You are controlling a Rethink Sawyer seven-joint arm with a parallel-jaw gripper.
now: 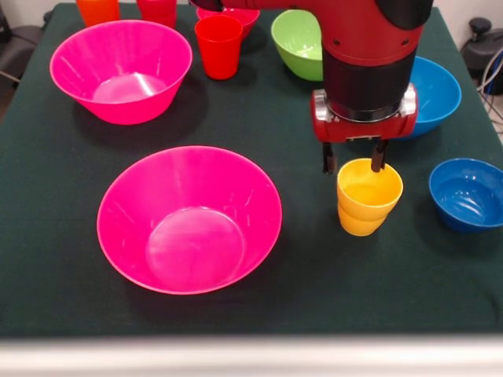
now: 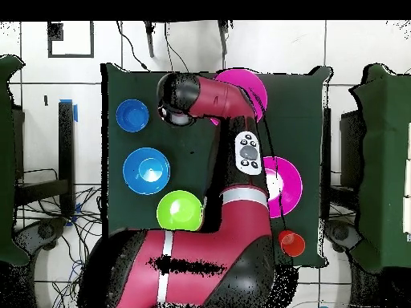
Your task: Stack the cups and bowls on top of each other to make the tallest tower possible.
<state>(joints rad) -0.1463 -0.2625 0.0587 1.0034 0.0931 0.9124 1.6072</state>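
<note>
My gripper will next pick up the yellow cup by its thin rim, because the yellow cup's opening is wider than the gap between my fingers.
A yellow-orange cup with a bulged base stands upright on the dark cloth at the front right. My gripper hangs just above its far rim, open, with one finger left of the cup and the other over the rim. A large pink bowl sits at the front centre and a second pink bowl at the back left. The small dark blue bowl is right of the cup. No stack stands anywhere. In the overhead view the arm hides the cup and gripper.
A green bowl and a light blue bowl lie behind the arm. A red cup, a small red bowl, an orange cup and another red cup line the back edge.
</note>
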